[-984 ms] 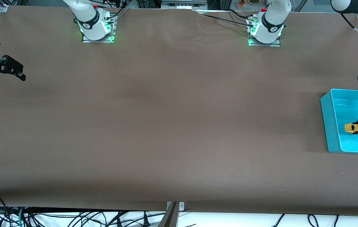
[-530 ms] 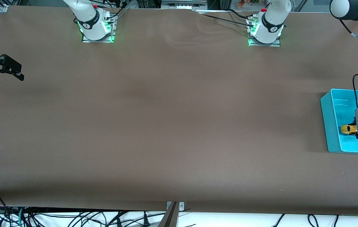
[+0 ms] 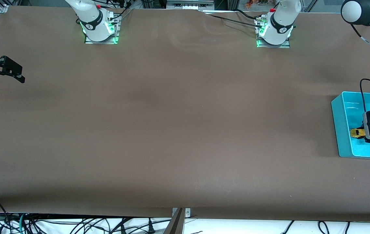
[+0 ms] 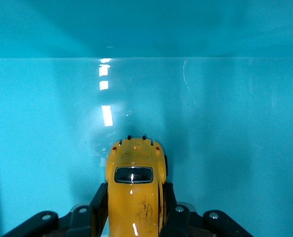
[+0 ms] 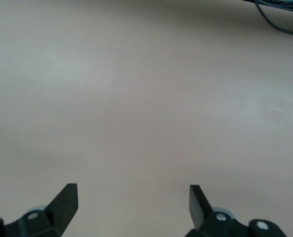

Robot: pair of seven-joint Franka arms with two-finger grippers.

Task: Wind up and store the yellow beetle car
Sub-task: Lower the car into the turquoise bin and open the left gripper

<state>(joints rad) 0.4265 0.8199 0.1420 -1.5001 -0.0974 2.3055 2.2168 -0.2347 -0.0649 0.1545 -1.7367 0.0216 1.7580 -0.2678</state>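
The yellow beetle car (image 3: 356, 133) is low inside the turquoise bin (image 3: 337, 130), over the bin's bottom, and would rest there, so it is time for my left gripper to open now.
The yellow beetle car (image 3: 356, 133) is a tiny yellow toy with a dark window. My left gripper (image 3: 363, 133) is shut on it inside the turquoise bin (image 3: 337, 130) at the left arm's end of the table. In the left wrist view the car (image 4: 134, 190) sits between the black fingers (image 4: 98, 206), its tail toward the bin's wall (image 4: 146, 29); I cannot tell whether it touches the floor. My right gripper (image 3: 17, 75) waits open and empty at the right arm's end; in the right wrist view its fingertips (image 5: 67, 197) stand wide apart over bare table.
The brown table (image 3: 178, 123) stretches between the two arm bases (image 3: 100, 31) (image 3: 273, 32). Cables (image 3: 74, 224) hang along the edge nearest the front camera. A cable (image 5: 279, 19) shows in the right wrist view.
My left gripper has moved with the car toward the bin's wall on the table-centre side and lower into the bin. The right gripper has shifted slightly toward the table's end.
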